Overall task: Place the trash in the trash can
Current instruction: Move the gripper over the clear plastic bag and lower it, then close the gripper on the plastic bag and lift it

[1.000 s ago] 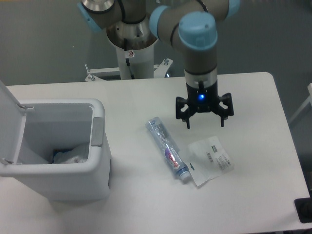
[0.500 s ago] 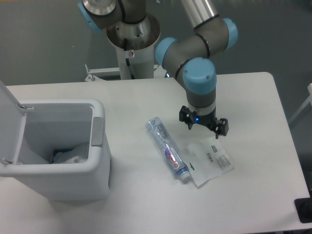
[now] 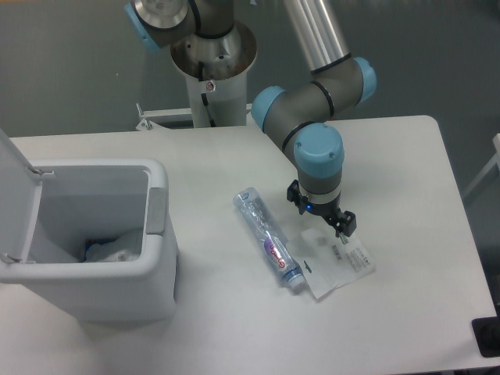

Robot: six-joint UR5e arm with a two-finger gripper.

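Note:
My gripper is going to put the flat white packet into the trash can, so next it will grab the packet by its top edge.
A crushed clear plastic bottle with a blue cap and red-purple label lies on the white table, near the middle. Right beside it lies a flat white printed packet. My gripper is low over the packet's upper edge, fingers spread open, one finger touching or just above the packet. Nothing is held. The white trash can stands at the left with its lid flipped up, and some crumpled clear plastic lies inside at the bottom.
The robot's base column stands at the table's back edge. A dark object sits at the table's front right corner.
The gripper has come down and turned, going from above and behind the packet to its upper edge. The bottle, packet and can have not moved.

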